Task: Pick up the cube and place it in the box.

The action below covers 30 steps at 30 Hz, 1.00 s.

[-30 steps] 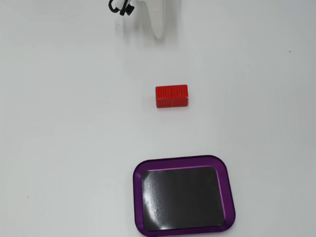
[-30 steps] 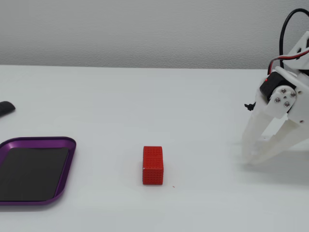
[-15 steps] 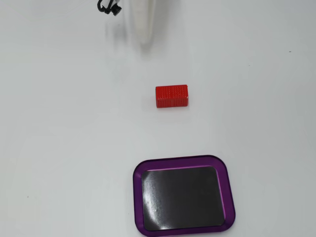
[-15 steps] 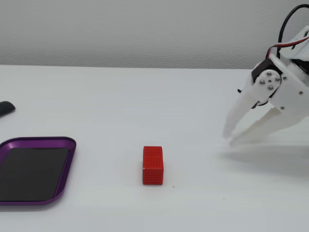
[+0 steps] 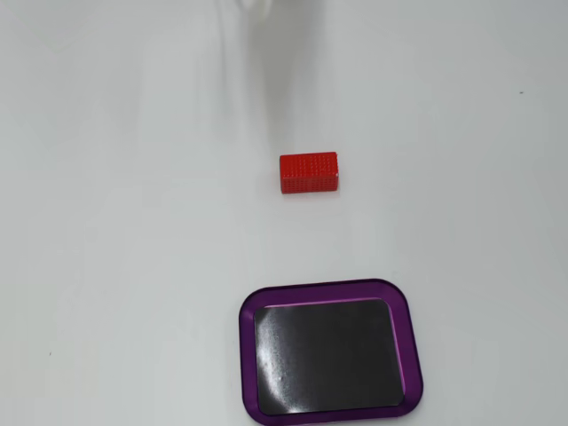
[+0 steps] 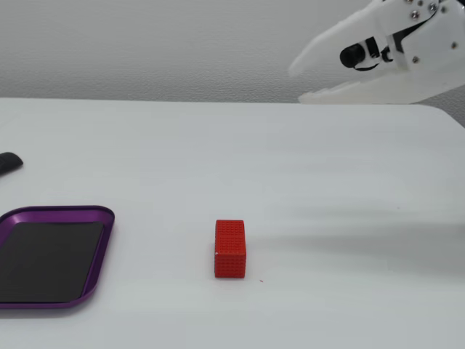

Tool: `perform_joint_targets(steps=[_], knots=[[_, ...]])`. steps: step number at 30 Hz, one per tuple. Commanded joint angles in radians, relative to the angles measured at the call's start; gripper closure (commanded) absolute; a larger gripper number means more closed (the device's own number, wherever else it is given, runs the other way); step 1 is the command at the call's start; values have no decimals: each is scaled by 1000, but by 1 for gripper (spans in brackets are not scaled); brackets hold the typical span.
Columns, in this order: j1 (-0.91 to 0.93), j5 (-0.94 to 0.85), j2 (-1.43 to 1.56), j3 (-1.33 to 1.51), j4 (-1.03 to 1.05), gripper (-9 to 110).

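Observation:
The cube needs to go in the purple-rimmed box. My gripper should grab the long sides of the red cube [image 5: 309, 172] next.
The red cube [image 5: 309, 172] lies alone on the white table, beyond the box in a fixed view. In the other fixed view the cube [image 6: 230, 249] sits to the right of the box. The box [image 5: 246, 355] is a purple-rimmed tray with an empty black bottom; its rim also shows at the left edge of a fixed view [image 6: 62, 212]. My white gripper [image 6: 296, 85] hangs high at the upper right, far above and to the right of the cube. Its jaws are apart and hold nothing. Only a white tip [image 5: 254, 4] shows at the top edge of the other fixed view.
A small dark object [image 6: 9, 162] lies at the table's left edge, behind the tray. The table's far edge meets a grey wall.

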Motion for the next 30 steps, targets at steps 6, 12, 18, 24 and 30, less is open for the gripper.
perform_joint_targets(steps=[6,12,18,24,30], knots=[[-75,-91,-859,-554,143,87],[-144,-89,-1336,-928,304,75],[-166,-78,-1615,-1109,345,71],[-155,-77,-1672,-1062,279,71],[-133,-81,-1678,-1005,235,71]])
